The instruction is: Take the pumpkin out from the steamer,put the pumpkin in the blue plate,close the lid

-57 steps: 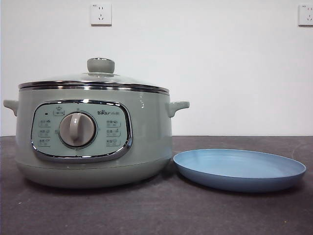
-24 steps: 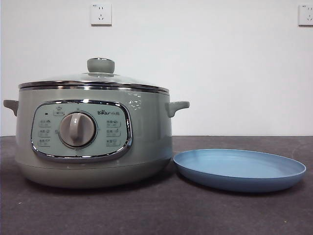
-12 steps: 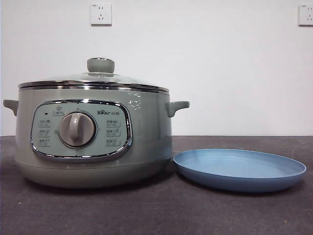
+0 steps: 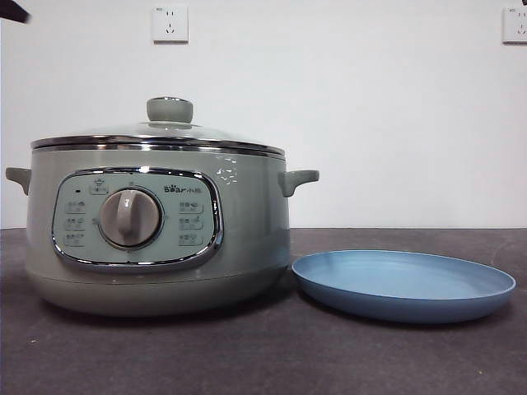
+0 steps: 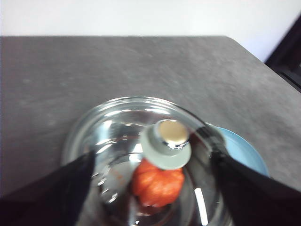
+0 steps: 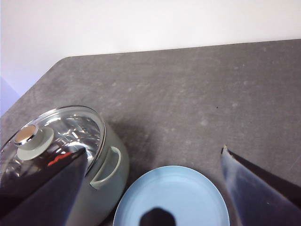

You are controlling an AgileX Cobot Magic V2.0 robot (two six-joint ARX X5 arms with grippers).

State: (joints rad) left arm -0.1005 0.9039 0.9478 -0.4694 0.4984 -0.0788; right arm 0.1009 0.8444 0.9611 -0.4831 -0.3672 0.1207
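The steamer has to be opened to reach the red bell pepper [image 5: 157, 186]. My left gripper will next grab the glass lid by its green knob [image 5: 165, 147].
The sage-green steamer [image 4: 156, 239] stands on the left of the table with its glass lid [image 4: 165, 132] on. Through the glass in the left wrist view I see the orange-red bell pepper inside. My left gripper [image 5: 151, 155] hangs open above the lid [image 5: 117, 127], one jaw on each side of the green knob [image 5: 165, 143] and clear of it. The blue plate [image 4: 403, 284] lies right of the steamer with nothing on it. My right gripper [image 6: 155, 153] is open, high above the plate [image 6: 188, 193] and beside the steamer [image 6: 106, 174].
A black arm tip [image 4: 12, 10] shows in the front view's top left corner. Dark grey table [image 4: 263, 362] runs to a white wall with two sockets [image 4: 170, 23]. The steamer's side handle [image 4: 298, 179] juts toward the plate.
A black arm tip has come into the front view's top left corner. Steamer, lid and plate have not moved.
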